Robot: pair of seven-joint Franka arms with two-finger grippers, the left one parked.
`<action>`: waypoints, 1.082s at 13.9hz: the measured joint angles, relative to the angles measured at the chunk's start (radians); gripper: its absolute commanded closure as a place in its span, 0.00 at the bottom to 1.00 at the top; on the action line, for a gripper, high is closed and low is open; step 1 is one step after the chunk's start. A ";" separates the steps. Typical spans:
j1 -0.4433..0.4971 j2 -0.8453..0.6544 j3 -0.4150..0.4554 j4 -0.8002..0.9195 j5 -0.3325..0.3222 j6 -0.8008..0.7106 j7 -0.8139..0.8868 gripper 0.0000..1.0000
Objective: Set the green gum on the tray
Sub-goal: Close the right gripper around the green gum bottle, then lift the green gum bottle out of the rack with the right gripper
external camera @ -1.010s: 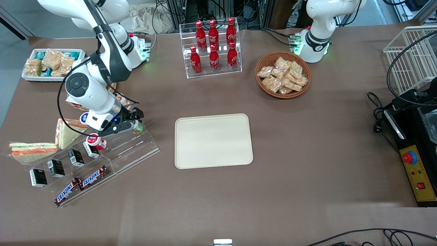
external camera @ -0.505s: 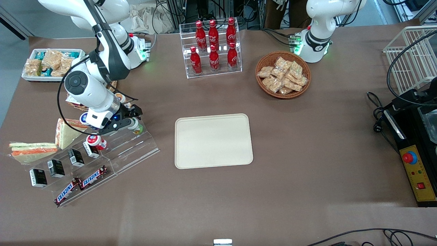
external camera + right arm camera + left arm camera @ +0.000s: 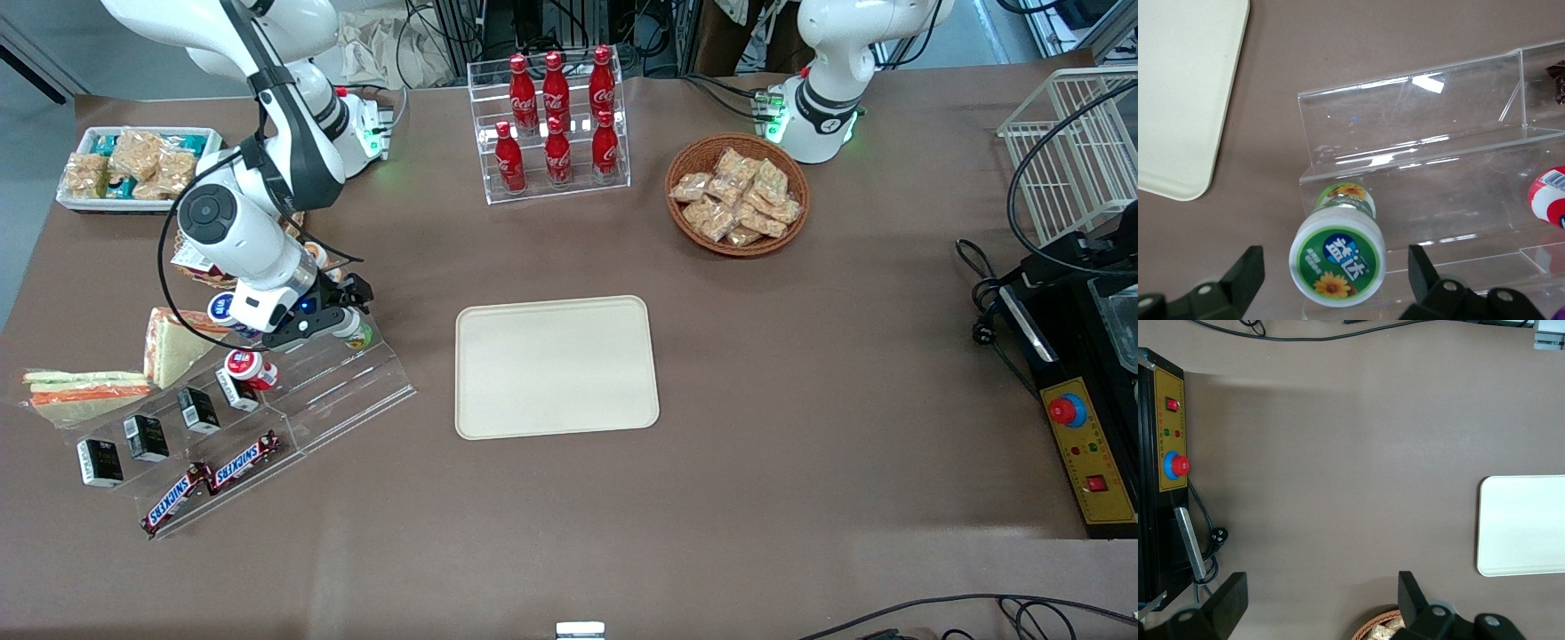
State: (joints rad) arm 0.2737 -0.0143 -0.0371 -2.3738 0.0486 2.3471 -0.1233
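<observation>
My right gripper is to grab the green gum next by its white-rimmed round lid (image 3: 348, 320), so that it can set the green gum on the tray (image 3: 556, 366).
The green gum (image 3: 1338, 253) is a small bottle with a green-and-white round lid and a yellow-green body. It stands on the middle step of a clear acrylic stepped stand (image 3: 329, 382); in the front view the green gum (image 3: 358, 336) peeks out beside the gripper. My right gripper (image 3: 1336, 270) is open above it, one finger on each side of the lid, not touching; it also shows in the front view (image 3: 342, 313). The cream-beige tray (image 3: 556, 366) lies flat on the table beside the stand, toward the parked arm's end; its corner shows in the right wrist view (image 3: 1185, 87).
A red-lidded bottle (image 3: 249, 367), black boxes (image 3: 147, 437) and Snickers bars (image 3: 213, 480) sit on the stand. Sandwiches (image 3: 89, 387), a white bin of snack packets (image 3: 133, 169), a cola rack (image 3: 556, 124) and a wicker basket (image 3: 738, 196) stand around.
The right arm has shifted slightly away from the front camera, with its gripper still over the green gum. The gum and tray have not moved.
</observation>
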 measured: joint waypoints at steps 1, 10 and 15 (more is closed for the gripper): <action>0.000 0.001 0.000 -0.001 0.000 0.000 0.000 0.42; 0.000 -0.002 -0.002 0.002 0.000 0.001 0.001 0.55; -0.003 -0.062 -0.011 0.208 0.000 -0.250 0.015 0.55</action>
State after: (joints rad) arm 0.2709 -0.0765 -0.0477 -2.1660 0.0486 2.0972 -0.1080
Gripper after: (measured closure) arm 0.414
